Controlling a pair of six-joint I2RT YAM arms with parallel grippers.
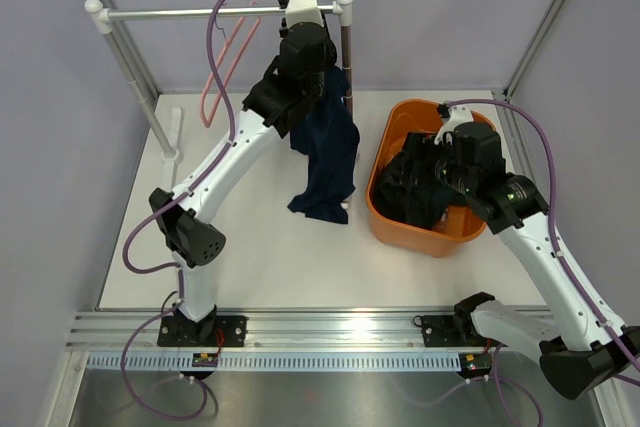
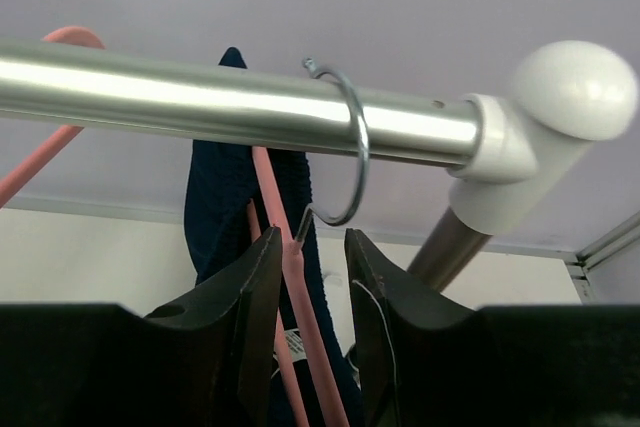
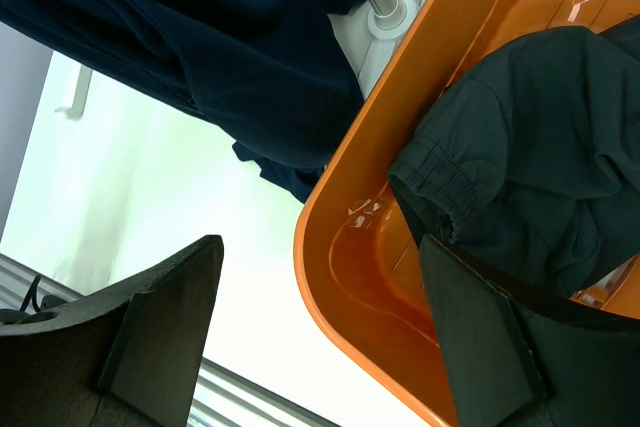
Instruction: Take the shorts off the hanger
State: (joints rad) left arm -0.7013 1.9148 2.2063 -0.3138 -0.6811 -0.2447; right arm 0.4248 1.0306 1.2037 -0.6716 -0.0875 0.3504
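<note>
The left gripper grabs the hanger by its pink neck point(image 2: 292, 272) next, leaving the hanger's metal hook free for the bar and the shorts free to remove.
One pair of navy shorts point(image 1: 328, 147) hangs from a pink hanger near the right end of the metal rail point(image 1: 200, 13), its lower end resting on the table. My left gripper point(image 1: 303, 32) is up at the rail. In the left wrist view its jaws point(image 2: 311, 237) stand a little apart on either side of the hanger's pink neck point(image 2: 292, 272), just under its metal hook point(image 2: 358, 152), with the shorts point(image 2: 215, 207) behind. A second dark pair point(image 1: 425, 202) lies in the orange basket point(image 1: 400, 237). My right gripper point(image 1: 410, 187) is open and empty above the basket's rim point(image 3: 330, 277).
An empty pink hanger point(image 1: 225, 72) hangs further left on the rail, and also shows in the left wrist view point(image 2: 40, 157). The rack's right post point(image 2: 450, 247) and white end knob point(image 2: 575, 92) are close to my left fingers. The rack's left post point(image 1: 140, 87) slants down to the table.
</note>
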